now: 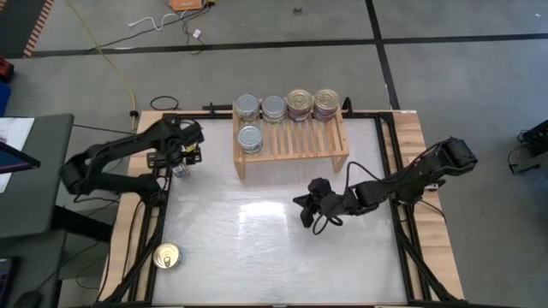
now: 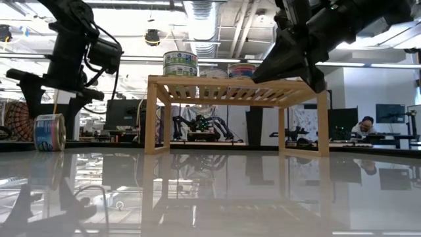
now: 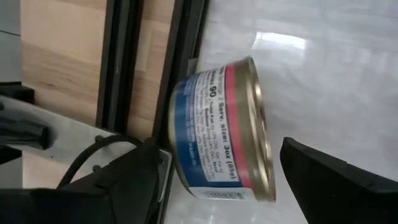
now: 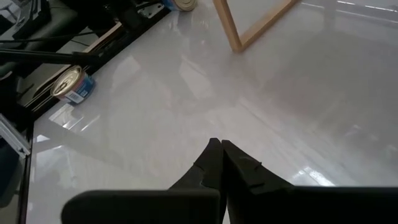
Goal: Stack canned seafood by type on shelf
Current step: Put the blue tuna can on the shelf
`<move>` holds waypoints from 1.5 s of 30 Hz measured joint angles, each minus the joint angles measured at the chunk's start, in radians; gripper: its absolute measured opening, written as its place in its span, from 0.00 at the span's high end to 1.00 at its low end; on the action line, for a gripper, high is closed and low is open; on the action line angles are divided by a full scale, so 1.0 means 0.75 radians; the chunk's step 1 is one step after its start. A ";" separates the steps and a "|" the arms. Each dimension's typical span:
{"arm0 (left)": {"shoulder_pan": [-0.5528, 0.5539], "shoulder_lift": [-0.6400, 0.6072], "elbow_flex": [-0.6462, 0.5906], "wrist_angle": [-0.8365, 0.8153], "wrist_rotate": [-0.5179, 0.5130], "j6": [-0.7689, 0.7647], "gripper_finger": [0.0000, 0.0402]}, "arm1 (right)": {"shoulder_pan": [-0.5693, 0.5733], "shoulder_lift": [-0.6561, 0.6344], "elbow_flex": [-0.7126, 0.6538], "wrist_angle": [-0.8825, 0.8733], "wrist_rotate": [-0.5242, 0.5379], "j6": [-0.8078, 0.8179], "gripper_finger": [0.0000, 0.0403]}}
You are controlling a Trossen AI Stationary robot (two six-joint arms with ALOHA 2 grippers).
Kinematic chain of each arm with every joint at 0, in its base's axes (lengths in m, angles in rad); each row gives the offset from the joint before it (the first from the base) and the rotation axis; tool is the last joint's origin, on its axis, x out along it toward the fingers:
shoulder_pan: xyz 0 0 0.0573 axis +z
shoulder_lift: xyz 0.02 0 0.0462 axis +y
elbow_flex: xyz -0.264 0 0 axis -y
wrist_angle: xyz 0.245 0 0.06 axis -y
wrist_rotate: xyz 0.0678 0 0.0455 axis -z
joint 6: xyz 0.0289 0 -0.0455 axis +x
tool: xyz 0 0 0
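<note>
The blue-and-red tin needs to be stacked with its type on the shelf [image 1: 291, 144], so my left gripper should next hold the tin by its two flat ends.
The light-wood shelf [image 1: 291, 144] stands at the table's far middle. On its slats sit silver-topped tins [image 1: 247, 106] [image 1: 273, 108] [image 1: 250, 139] and two stacks of pinkish tins [image 1: 300, 103] [image 1: 326, 103]. A blue-and-red tin with a gold lid [image 3: 221, 130] stands on its side wall near the table's left edge. My left gripper [image 3: 230, 180] hangs open over it, pointing down, one finger on each side of it. My right gripper [image 4: 219, 149] is shut and empty above the table's middle [image 1: 306, 210].
Another gold-lidded tin [image 1: 167, 256] sits flat at the table's near left corner. A black frame rail [image 3: 121, 62] runs along the left edge, close beside the tin on its side. Bare white tabletop [image 1: 274, 248] lies between the two arms.
</note>
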 joint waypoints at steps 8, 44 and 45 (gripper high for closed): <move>0.000 0.023 -0.053 0.082 0.023 -0.014 0.33 | 0.013 0.000 0.000 0.001 -0.001 0.001 0.93; -1.345 -0.358 0.136 0.750 -0.218 -0.598 0.55 | 0.015 -0.002 0.000 -0.093 -0.130 0.200 0.93; -1.378 -0.323 0.136 0.832 -0.229 -0.584 0.55 | 0.022 -0.011 0.000 -0.146 -0.166 0.245 0.93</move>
